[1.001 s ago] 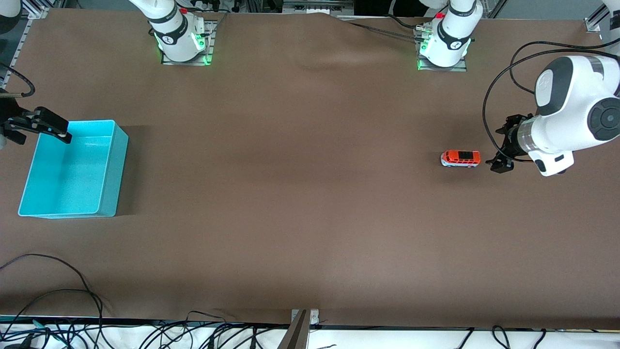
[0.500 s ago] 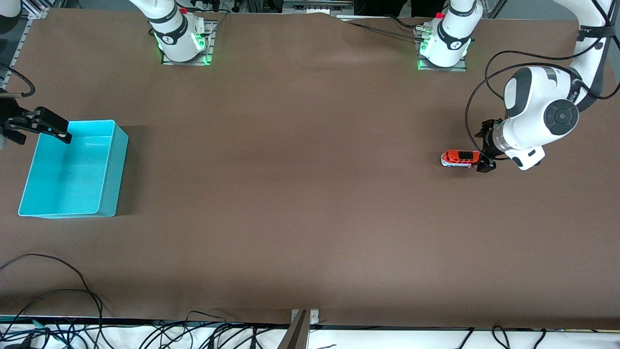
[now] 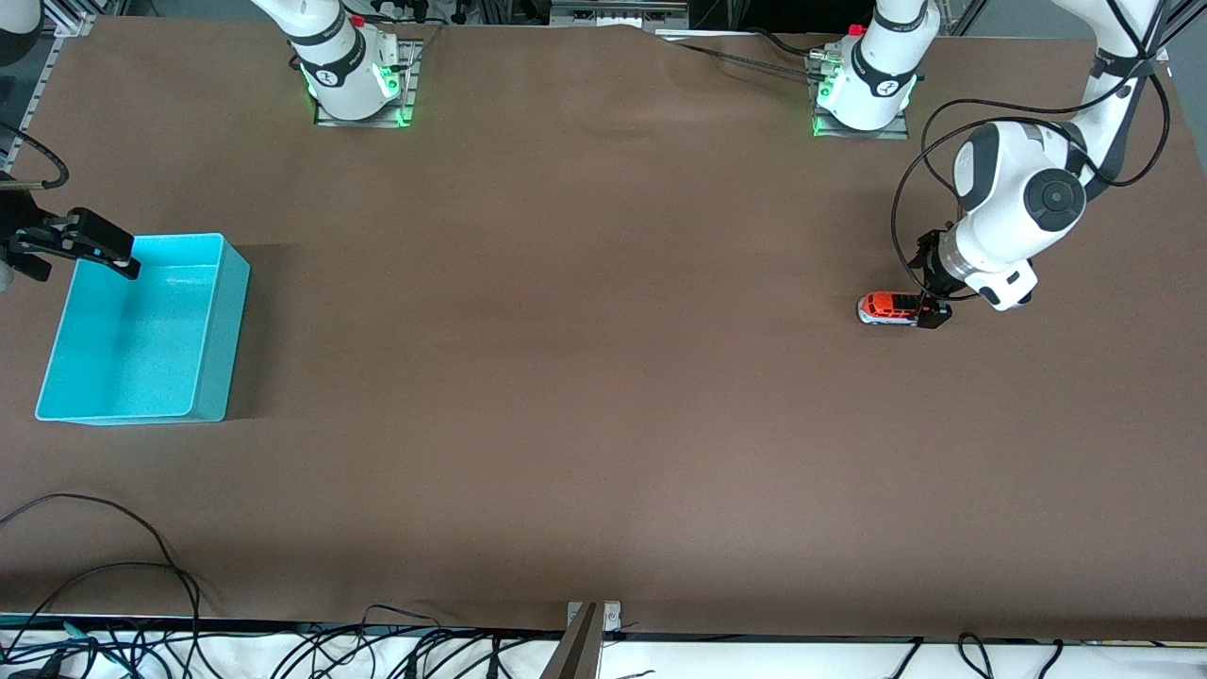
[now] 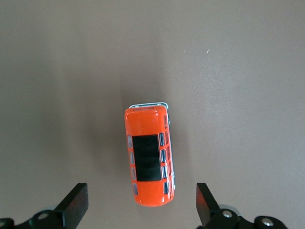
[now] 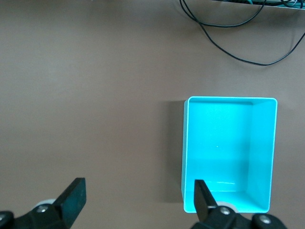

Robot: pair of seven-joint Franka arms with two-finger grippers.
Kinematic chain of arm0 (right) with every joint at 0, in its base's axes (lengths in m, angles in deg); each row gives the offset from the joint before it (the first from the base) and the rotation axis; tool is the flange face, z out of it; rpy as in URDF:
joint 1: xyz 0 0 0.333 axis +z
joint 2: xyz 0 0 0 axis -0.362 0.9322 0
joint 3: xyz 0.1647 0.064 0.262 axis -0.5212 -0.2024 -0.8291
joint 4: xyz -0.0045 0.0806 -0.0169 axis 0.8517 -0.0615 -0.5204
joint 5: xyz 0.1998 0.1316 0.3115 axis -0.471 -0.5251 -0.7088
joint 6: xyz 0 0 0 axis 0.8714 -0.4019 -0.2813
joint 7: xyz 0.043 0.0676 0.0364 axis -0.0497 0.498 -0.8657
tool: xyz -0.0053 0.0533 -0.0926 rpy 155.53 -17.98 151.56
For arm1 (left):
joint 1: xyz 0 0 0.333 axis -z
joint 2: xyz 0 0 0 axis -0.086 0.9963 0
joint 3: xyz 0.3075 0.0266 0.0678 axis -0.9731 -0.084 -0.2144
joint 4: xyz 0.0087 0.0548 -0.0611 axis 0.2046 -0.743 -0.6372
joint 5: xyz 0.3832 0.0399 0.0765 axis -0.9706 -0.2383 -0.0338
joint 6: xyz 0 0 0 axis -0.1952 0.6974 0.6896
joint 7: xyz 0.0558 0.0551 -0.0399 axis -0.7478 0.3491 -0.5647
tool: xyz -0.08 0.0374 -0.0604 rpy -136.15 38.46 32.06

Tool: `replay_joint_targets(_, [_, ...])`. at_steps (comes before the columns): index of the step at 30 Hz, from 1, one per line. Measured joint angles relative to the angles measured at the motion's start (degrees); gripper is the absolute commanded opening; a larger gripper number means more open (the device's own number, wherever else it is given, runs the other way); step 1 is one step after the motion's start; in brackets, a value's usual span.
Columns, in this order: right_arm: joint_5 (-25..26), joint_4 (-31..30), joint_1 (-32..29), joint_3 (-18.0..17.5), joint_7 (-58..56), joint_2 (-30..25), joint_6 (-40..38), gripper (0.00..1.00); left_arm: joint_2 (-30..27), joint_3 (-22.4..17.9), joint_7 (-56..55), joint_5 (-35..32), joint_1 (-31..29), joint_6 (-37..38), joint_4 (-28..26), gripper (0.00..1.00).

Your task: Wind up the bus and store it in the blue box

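Note:
I need to wind up the bus, so next my left gripper should take hold of the orange bus (image 3: 888, 306) by its sides with the windows.
The bus (image 3: 891, 308), orange-roofed with a dark roof panel, stands on the brown table toward the left arm's end. My left gripper (image 3: 929, 307) is open over the bus's end. In the left wrist view the bus (image 4: 148, 155) lies lengthwise and its end sits between the spread fingers of the left gripper (image 4: 141, 200), clear of both. The blue box (image 3: 141, 330) stands empty at the right arm's end. My right gripper (image 3: 90, 247) is open and empty over the box's farther corner and waits. The right wrist view shows the box (image 5: 228, 143) beside the right gripper (image 5: 138, 196).
Both arm bases (image 3: 349, 75) stand along the table edge farthest from the front camera. Loose black cables (image 3: 104, 566) lie at the edge nearest the front camera. The brown table cover (image 3: 566, 330) stretches between the bus and the box.
My left arm has swung in toward the bus, and its open gripper has gone from beside the bus to over the bus's end. The bus, the box and the right arm have not moved.

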Motion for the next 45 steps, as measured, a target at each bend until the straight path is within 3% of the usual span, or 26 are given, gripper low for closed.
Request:
replay_joint_targets(11, [0.0, 0.0, 0.01, -0.01, 0.0, 0.0, 0.0, 1.0, 2.63, -0.01, -3.79, 0.0, -0.51, -6.41, -1.12, 1.0])
replay_joint_targets(25, [0.0, 0.0, 0.03, -0.03, 0.0, 0.0, 0.0, 1.0, 5.3, -0.02, -4.31, 0.0, -0.81, -8.91, -1.11, 0.99])
replay_joint_targets(32, [0.0, 0.0, 0.03, -0.03, 0.0, 0.0, 0.0, 1.0, 6.24, -0.02, -4.35, 0.0, -0.81, -9.25, -1.11, 0.8])
replay_joint_targets(41, [0.0, 0.0, 0.03, -0.03, 0.0, 0.0, 0.0, 1.0, 6.62, -0.02, -4.37, 0.0, -0.81, -9.28, -1.12, 0.46])
replay_joint_targets(45, [0.0, 0.0, 0.03, -0.04, 0.0, 0.01, -0.03, 1.0, 6.27, -0.02, -4.37, 0.0, -0.81, -9.23, -1.09, 0.42])
